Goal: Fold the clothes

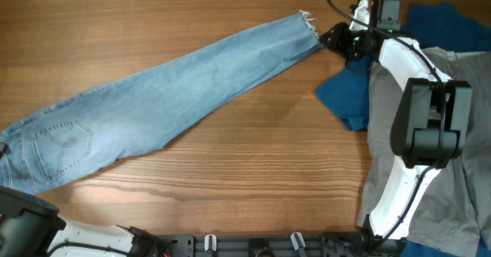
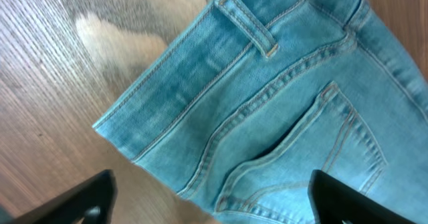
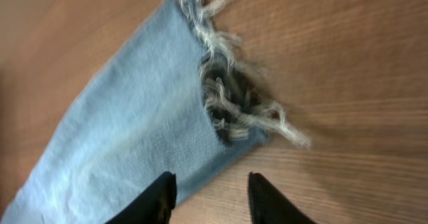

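Note:
My right gripper will next grab the light-blue jeans (image 1: pixel 169 96) by the leg's edge at the frayed hem (image 1: pixel 308 21) and so fold the jeans' leg over toward the waist.
The light-blue jeans (image 1: pixel 169 96) lie stretched flat across the table, waist at the left, frayed hem (image 1: pixel 308 21) at the upper right. My left gripper (image 2: pixel 212 197) is open over the waistband and back pocket (image 2: pixel 314 150); in the overhead view it is out of sight at the left edge. My right gripper (image 1: pixel 331 37) sits just right of the hem. In the right wrist view its fingers (image 3: pixel 208 196) are open and empty, straddling the leg's edge below the frayed hem (image 3: pixel 234 100).
A dark royal-blue shirt (image 1: pixel 354 92) and grey-khaki trousers (image 1: pixel 453 203) lie along the right side under the right arm (image 1: pixel 418 126). Bare wooden table (image 1: pixel 253 180) shows in front of the jeans.

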Available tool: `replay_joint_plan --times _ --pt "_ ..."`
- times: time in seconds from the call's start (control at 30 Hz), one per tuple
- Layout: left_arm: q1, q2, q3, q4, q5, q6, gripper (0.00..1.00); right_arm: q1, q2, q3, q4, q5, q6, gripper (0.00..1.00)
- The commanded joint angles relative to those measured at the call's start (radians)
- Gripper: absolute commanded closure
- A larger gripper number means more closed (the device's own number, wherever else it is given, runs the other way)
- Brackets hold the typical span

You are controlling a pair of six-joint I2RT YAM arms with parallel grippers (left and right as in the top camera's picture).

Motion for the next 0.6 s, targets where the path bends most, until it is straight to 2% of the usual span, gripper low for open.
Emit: replay_joint_plan --times 0.0,0.07,0.1,0.13,0.2,0.23,0.3,0.33,0.37,0.4,0.43,0.57 --pt "-0.001 0.006 0.010 -0.048 0.097 0.022 0.64 0.053 -0.032 0.005 -0.116 -0.088 -0.136 0.44" --pt "-0.010 0.008 -0.010 -0.057 0.157 0.022 0.87 0.103 -0.031 0.005 -0.211 -0.090 -0.229 0.40" --pt "-0.020 0.009 -0.029 -0.055 0.158 0.022 0.94 0.132 -0.031 0.003 -0.240 -0.064 -0.254 0.32" --pt "-0.038 0.013 -0.072 -0.031 0.158 0.022 0.96 0.183 -0.031 0.002 -0.255 0.040 -0.253 0.24" --pt "-0.068 0.016 -0.168 0.044 0.158 0.022 0.96 0.228 -0.030 0.002 -0.211 0.306 -0.119 0.07" --pt "-0.079 0.017 -0.205 0.076 0.158 0.022 0.93 0.232 -0.030 0.002 -0.172 0.381 -0.064 0.03" --pt "-0.109 0.017 -0.302 0.163 0.158 0.022 0.79 0.212 -0.030 0.002 -0.069 0.380 -0.009 0.01" --pt "-0.124 0.018 -0.340 0.200 0.158 0.022 0.66 0.193 -0.029 0.002 -0.035 0.359 0.043 0.01" --pt "-0.139 0.018 -0.376 0.235 0.158 0.022 0.46 0.174 -0.029 0.002 -0.023 0.339 0.089 0.01" --pt "-0.149 0.018 -0.397 0.254 0.158 0.022 0.36 0.157 -0.029 0.002 -0.021 0.326 0.131 0.02" --pt "-0.156 0.018 -0.410 0.266 0.158 0.022 0.33 0.145 -0.029 0.002 -0.021 0.320 0.140 0.02" --pt "-0.158 0.018 -0.414 0.282 0.158 0.022 0.34 0.124 -0.007 0.002 0.058 0.292 0.139 0.01"
